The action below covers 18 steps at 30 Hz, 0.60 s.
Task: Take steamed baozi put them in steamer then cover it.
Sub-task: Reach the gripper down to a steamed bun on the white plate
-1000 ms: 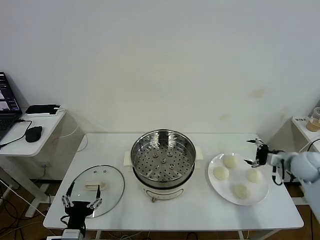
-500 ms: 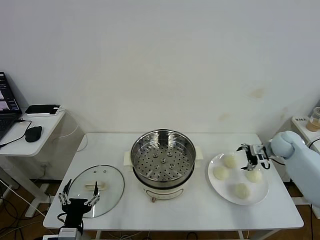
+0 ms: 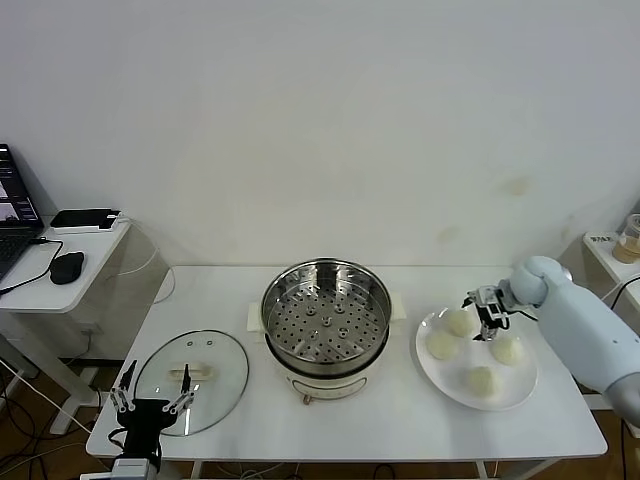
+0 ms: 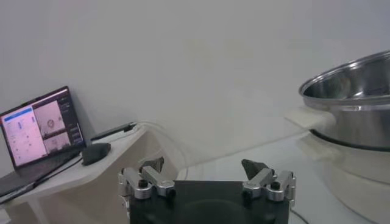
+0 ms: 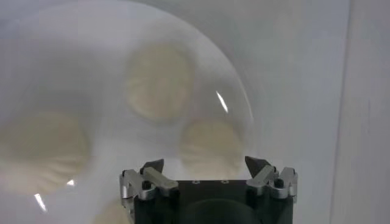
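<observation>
My right gripper is to pick up the back baozi by its rounded sides next. It should then put the back baozi in the steamer (image 3: 325,322).
The steamer (image 3: 325,322), a shiny steel pot with a perforated tray on a cream base, stands mid-table and holds nothing; its side shows in the left wrist view (image 4: 356,112). Four cream-white baozi lie on a white plate (image 3: 525,385) to its right: at the back (image 3: 459,322), left (image 3: 441,346), right (image 3: 507,349) and front (image 3: 482,381). My right gripper (image 3: 483,313) is open, just above the plate between the back and right baozi. In the right wrist view it (image 5: 206,165) hangs open over one baozi (image 5: 210,143). The glass cover (image 3: 192,368) lies flat at the left. My left gripper (image 3: 150,405) is open at the cover's near edge.
A side table at the far left holds a laptop (image 4: 39,131), a mouse (image 3: 67,267) and a black device (image 3: 85,217). A second small table with a cup (image 3: 631,238) stands at the far right. The wall runs close behind the table.
My right gripper has moved left from the plate's right rim to above the baozi. My left gripper has shifted slightly left.
</observation>
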Each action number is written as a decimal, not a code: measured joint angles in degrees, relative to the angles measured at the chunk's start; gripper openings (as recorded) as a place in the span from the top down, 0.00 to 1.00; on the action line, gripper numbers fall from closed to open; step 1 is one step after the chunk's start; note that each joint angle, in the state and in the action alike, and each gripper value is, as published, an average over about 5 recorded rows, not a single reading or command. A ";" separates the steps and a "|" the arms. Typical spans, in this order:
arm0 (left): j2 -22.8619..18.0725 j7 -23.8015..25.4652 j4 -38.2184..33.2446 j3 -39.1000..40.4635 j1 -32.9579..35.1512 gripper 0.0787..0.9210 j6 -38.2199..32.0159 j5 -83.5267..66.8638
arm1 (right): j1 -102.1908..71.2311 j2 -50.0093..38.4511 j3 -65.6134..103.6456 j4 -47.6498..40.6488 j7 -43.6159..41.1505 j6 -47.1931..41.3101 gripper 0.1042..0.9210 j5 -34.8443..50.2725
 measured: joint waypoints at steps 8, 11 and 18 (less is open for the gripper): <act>-0.13 0.24 -0.08 -0.21 0.07 0.12 -0.61 0.14 | 0.81 1.79 -1.15 -2.68 0.84 -0.68 0.19 -1.28; -0.14 0.27 -0.19 -0.22 0.02 0.12 -0.61 0.17 | 0.90 2.15 -1.48 -3.13 1.03 -0.87 0.24 -1.52; -0.16 0.24 -0.32 -0.26 -0.02 0.12 -0.73 0.19 | 1.26 2.81 -1.80 -3.72 1.50 -1.12 0.36 -1.92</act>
